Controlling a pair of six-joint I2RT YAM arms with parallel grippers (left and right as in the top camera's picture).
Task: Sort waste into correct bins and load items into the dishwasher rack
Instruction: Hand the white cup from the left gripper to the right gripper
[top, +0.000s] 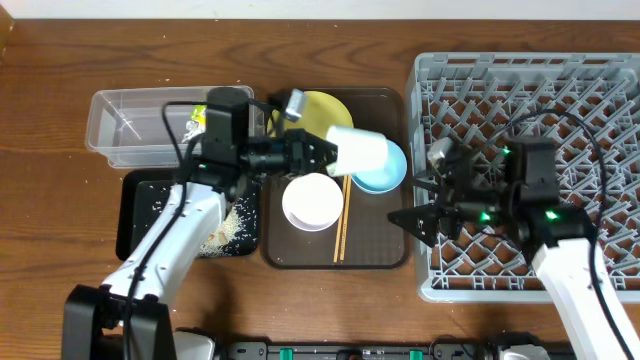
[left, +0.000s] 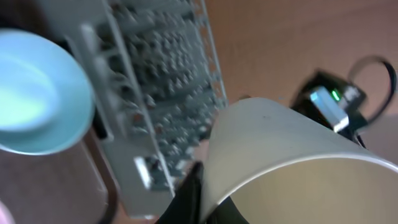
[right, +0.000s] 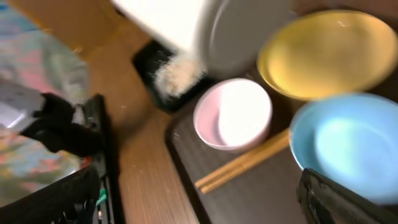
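Note:
The small pale cup will go opening down into the dishwasher rack (top: 540, 100) with its rim free, so my right gripper needs to grab its closed base end (top: 379, 153) next.
My left gripper (top: 325, 155) is shut on the rim of the small pale cup (top: 362, 152) and holds it on its side above the brown tray; the left wrist view shows the cup (left: 298, 162) close up. The light blue bowl (top: 388, 178) lies partly under the cup. The white bowl (top: 312, 202), the wooden chopsticks (top: 342, 222) and the yellow plate (top: 322, 110) are on the tray. My right gripper (top: 415, 203) is open and empty at the left edge of the grey dishwasher rack (top: 540, 100). The yellow-green wrapper (top: 197, 120) lies in the clear tub (top: 130, 130). Rice scraps (top: 230, 225) lie in the black bin (top: 145, 215).
The brown tray (top: 335, 258) sits between the bins and the rack. The right wrist view shows the white bowl (right: 233, 115), chopsticks (right: 242, 165), blue bowl (right: 342, 140), yellow plate (right: 329, 53) and cup (right: 205, 25). Bare wood runs along the front and back.

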